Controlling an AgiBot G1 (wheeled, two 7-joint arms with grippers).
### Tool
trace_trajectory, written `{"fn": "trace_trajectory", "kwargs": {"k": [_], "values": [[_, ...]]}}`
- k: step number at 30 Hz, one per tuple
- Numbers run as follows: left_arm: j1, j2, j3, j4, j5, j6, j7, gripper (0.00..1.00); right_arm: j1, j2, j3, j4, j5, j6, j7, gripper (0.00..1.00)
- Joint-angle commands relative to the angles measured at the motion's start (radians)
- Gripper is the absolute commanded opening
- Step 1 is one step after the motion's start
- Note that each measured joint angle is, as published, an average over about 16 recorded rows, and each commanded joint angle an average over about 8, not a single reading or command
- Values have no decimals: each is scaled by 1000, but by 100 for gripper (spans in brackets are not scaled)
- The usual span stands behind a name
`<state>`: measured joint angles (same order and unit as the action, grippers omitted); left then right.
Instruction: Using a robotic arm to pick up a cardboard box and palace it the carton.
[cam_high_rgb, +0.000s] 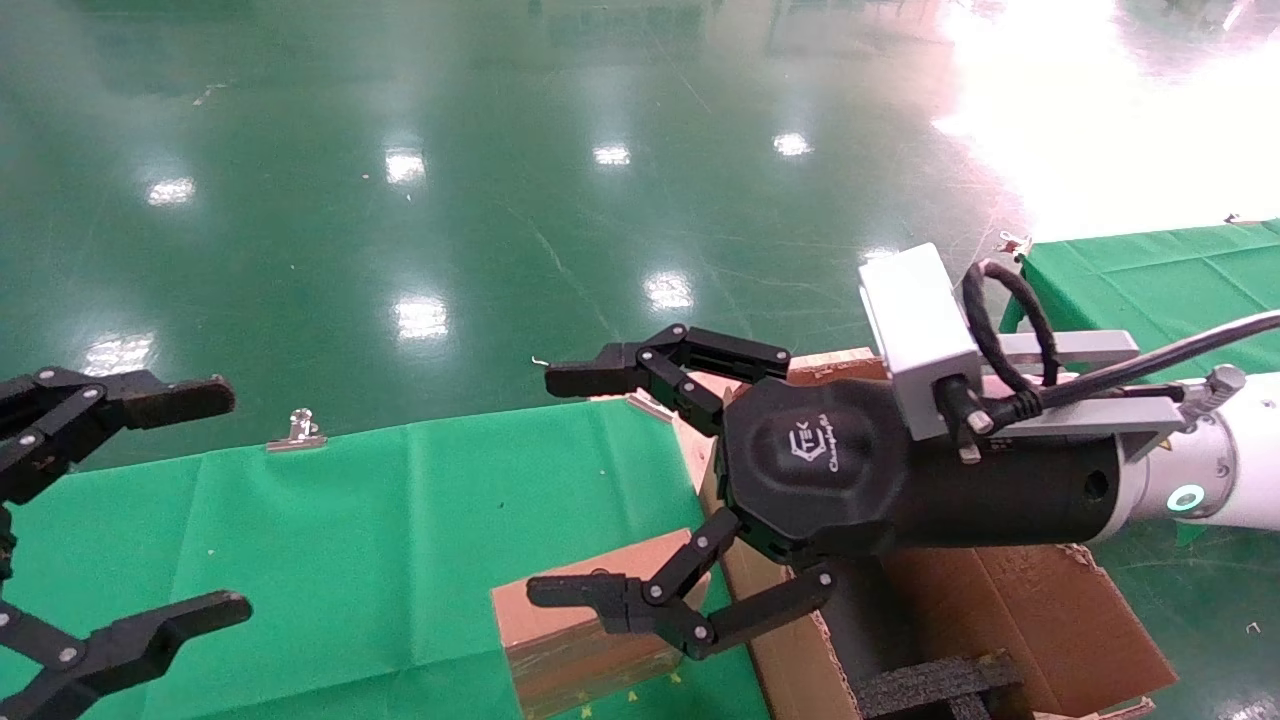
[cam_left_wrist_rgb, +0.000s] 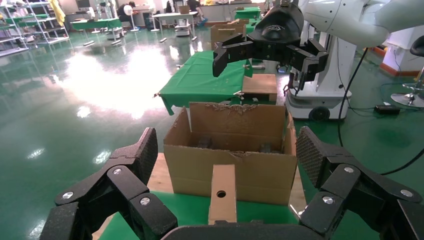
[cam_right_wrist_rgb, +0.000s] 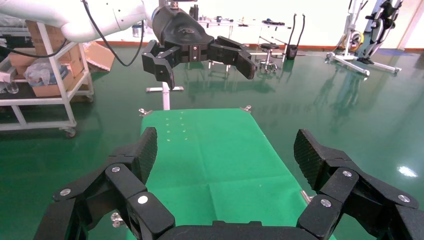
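Observation:
Next, my right gripper grabs the cardboard box (cam_high_rgb: 560, 640) by its two broad sides for the carton (cam_high_rgb: 1020, 610).
The small brown cardboard box (cam_high_rgb: 560, 640) stands on the green cloth table (cam_high_rgb: 380, 530), just beside the large carton (cam_high_rgb: 1020, 610). The left wrist view shows the box end-on (cam_left_wrist_rgb: 222, 192) in front of the carton (cam_left_wrist_rgb: 230, 160), whose flaps are ragged. Black foam (cam_high_rgb: 930, 685) lies inside the carton. My right gripper (cam_high_rgb: 560, 485), on the white arm with the black wrist, is open and empty. It hovers over the carton's left edge, above the box. My left gripper (cam_high_rgb: 215, 500) is open and empty at the table's far left.
A metal clip (cam_high_rgb: 295, 430) holds the cloth at the table's far edge. A second green-covered table (cam_high_rgb: 1150, 280) stands at the back right. Glossy green floor surrounds both. A shelf cart (cam_right_wrist_rgb: 45, 75) stands beyond the table's left end.

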<state>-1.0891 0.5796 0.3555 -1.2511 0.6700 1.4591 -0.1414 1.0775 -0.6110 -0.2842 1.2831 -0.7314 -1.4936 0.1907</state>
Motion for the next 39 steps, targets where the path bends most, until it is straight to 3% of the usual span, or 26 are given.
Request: {"fn": "trace_trajectory", "kwargs": {"k": [1,13,14,21,22,32,39], "values": [[0,0,0,0,0,0,0,100,0,0,0,0,0,0,0,100],[0,0,0,0,0,0,0,99,0,0,0,0,0,0,0,100],[0,0,0,0,0,0,0,91,0,0,0,0,0,0,0,100],[0,0,0,0,0,0,0,4,0,0,0,0,0,0,0,100],[0,0,0,0,0,0,0,0,0,0,0,0,0,0,0,100],[0,0,0,0,0,0,0,0,9,-1,-5,1,-15,-3,-3,100],[0,0,0,0,0,0,0,0,90,-25,-53,-22,-116,-33,-12,100]]}}
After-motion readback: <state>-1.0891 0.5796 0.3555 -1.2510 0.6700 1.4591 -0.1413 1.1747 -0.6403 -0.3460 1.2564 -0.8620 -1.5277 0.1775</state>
